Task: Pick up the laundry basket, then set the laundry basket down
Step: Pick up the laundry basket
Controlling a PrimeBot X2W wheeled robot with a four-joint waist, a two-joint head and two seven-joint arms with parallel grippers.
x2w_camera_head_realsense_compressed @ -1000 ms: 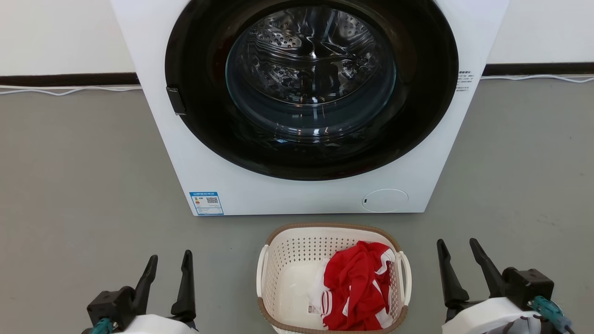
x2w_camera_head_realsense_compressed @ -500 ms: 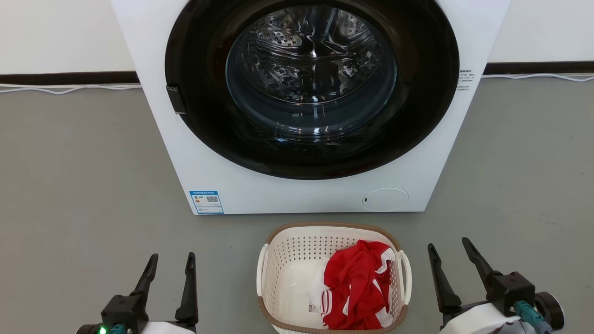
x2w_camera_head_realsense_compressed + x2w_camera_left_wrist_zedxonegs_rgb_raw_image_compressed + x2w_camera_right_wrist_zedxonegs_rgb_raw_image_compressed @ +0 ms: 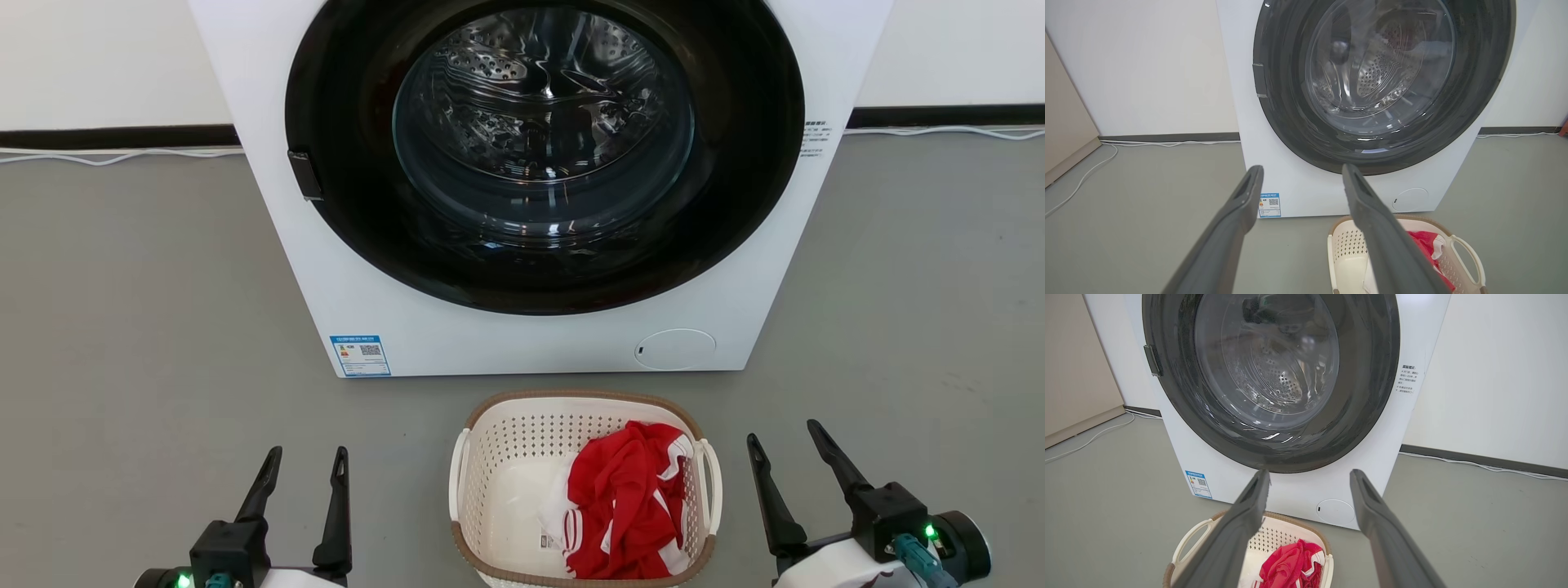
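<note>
The robot's left gripper needs to grab the slim white handle beside the basket's empty half next, because the laundry basket's body (image 3: 524,490) is far wider than the gripper's open fingers.
The laundry basket (image 3: 506,445), cream-white with a brown rim and white side handles, stands on the grey floor in front of the washing machine; a red and white garment (image 3: 624,498) lies in its right half. To the basket's left, my left gripper (image 3: 308,455) is open and holds nothing. My right gripper (image 3: 781,433) is open to the basket's right, also apart from it. The left wrist view shows the basket (image 3: 1345,249) low and right, behind my left gripper's (image 3: 1302,173) right finger. In the right wrist view the basket (image 3: 1280,535) sits low and left of my right gripper (image 3: 1309,477).
A white front-loading washing machine (image 3: 539,335) with a shut dark round door (image 3: 543,155) stands just behind the basket. White cables (image 3: 114,155) run along the wall's base. A beige panel (image 3: 1065,122) stands at far left. Grey floor lies on both sides.
My left gripper has shifted slightly right in the head view. My right gripper has dropped a little and rolled, its fingers shifting slightly left. The basket has not moved.
</note>
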